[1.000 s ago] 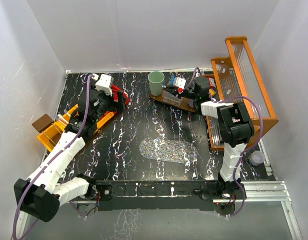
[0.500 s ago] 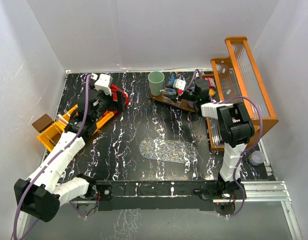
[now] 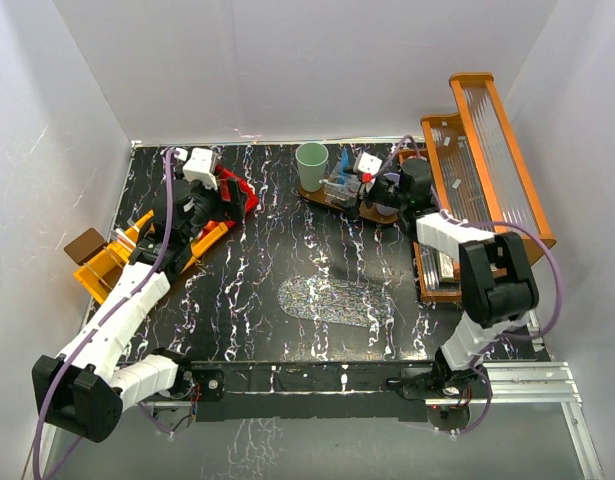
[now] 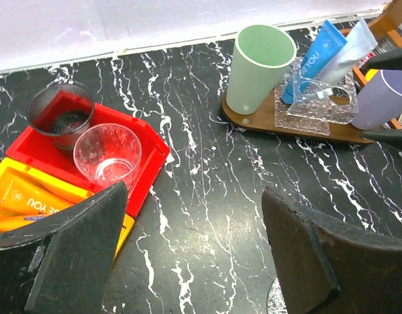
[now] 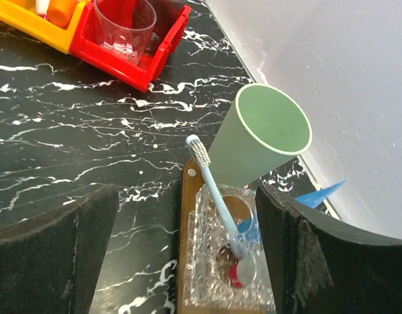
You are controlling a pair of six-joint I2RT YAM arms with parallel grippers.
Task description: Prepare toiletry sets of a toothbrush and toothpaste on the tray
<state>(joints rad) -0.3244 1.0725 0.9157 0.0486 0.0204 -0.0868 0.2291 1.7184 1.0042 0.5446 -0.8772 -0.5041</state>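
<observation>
My left gripper should next grab the slim pale toothbrush by its handle, so the bristle head stays free for my right gripper.
A brown wooden tray (image 4: 253, 119) at the back of the table carries a green cup (image 5: 263, 140), a lilac cup (image 4: 384, 98) and a clear holder (image 5: 210, 258). A pale blue toothbrush (image 5: 216, 193) leans in one hole of the holder, bristles up, beside a blue tube (image 4: 313, 60). My right gripper (image 5: 194, 255) is open around the holder; its fingers stand clear of the toothbrush. My left gripper (image 4: 197, 261) is open and empty over the dark table, right of a red bin (image 4: 145, 167) holding a clear cup (image 4: 108, 154) and a dark cup (image 4: 60, 116).
A yellow bin (image 4: 21, 180) holding an orange tube (image 4: 31, 197) adjoins the red bin. At the right of the table stands an orange wooden rack (image 3: 492, 150). A glittery oval mat (image 3: 332, 300) lies mid-table.
My right gripper has gone from shut to open, letting go of the toothbrush in the holder. The right arm's elbow has swung right. The left arm shifted only slightly.
</observation>
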